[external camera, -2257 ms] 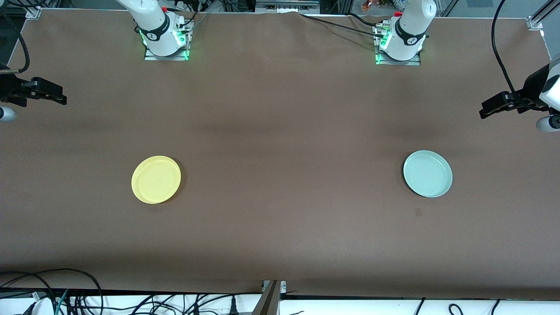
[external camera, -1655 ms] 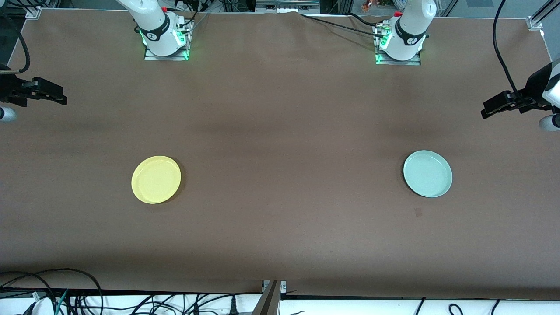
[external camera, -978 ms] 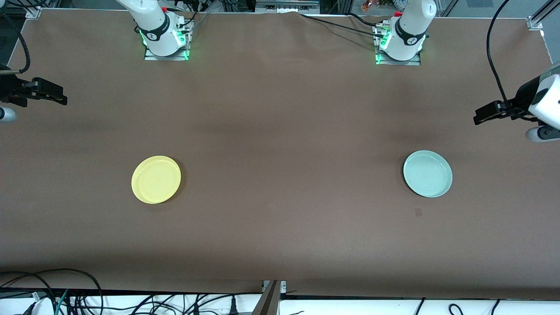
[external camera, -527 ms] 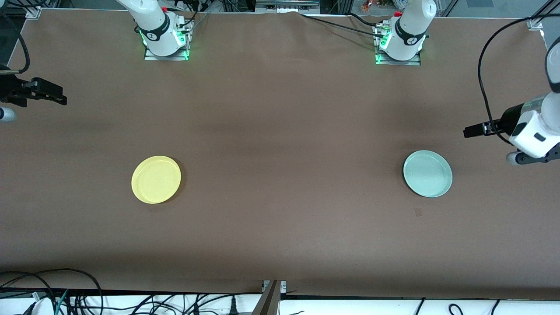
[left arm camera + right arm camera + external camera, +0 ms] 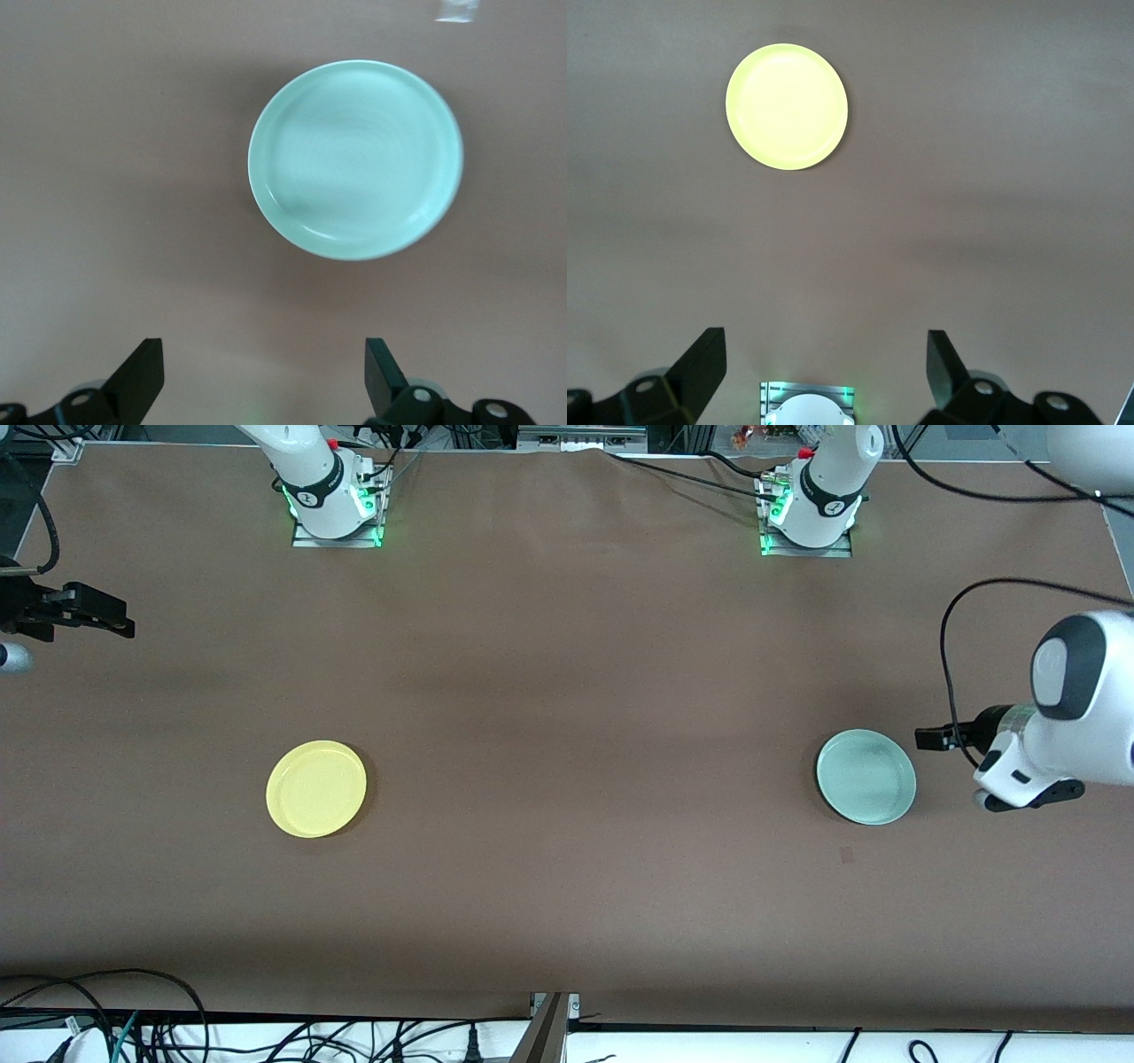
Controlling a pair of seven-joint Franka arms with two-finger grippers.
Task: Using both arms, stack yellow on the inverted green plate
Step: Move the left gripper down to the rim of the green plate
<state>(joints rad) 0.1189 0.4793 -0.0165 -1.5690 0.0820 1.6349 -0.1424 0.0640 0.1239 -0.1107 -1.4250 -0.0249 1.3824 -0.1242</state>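
Observation:
The green plate's broad round hollow is wider than the left gripper's fingers can span, so the left gripper needs to pinch the plate by its thin rim (image 5: 910, 754) (image 5: 344, 257) next.
The yellow plate (image 5: 316, 788) lies hollow side up on the brown table toward the right arm's end; it also shows in the right wrist view (image 5: 787, 106). The pale green plate (image 5: 866, 777) lies hollow side up toward the left arm's end, and shows in the left wrist view (image 5: 355, 159). My left gripper (image 5: 928, 738) is open and empty over the table just beside the green plate's rim (image 5: 263, 376). My right gripper (image 5: 120, 622) is open and empty, waiting high over the table's edge at the right arm's end (image 5: 826, 367).
The two arm bases (image 5: 337, 505) (image 5: 811, 514) stand along the table's edge farthest from the front camera. A small dark mark (image 5: 847, 855) lies on the cloth near the green plate. Cables (image 5: 133, 1027) hang below the near edge.
My left arm has swung down from the table's end toward the green plate, its gripper now close beside the rim. The right arm and both plates have not moved.

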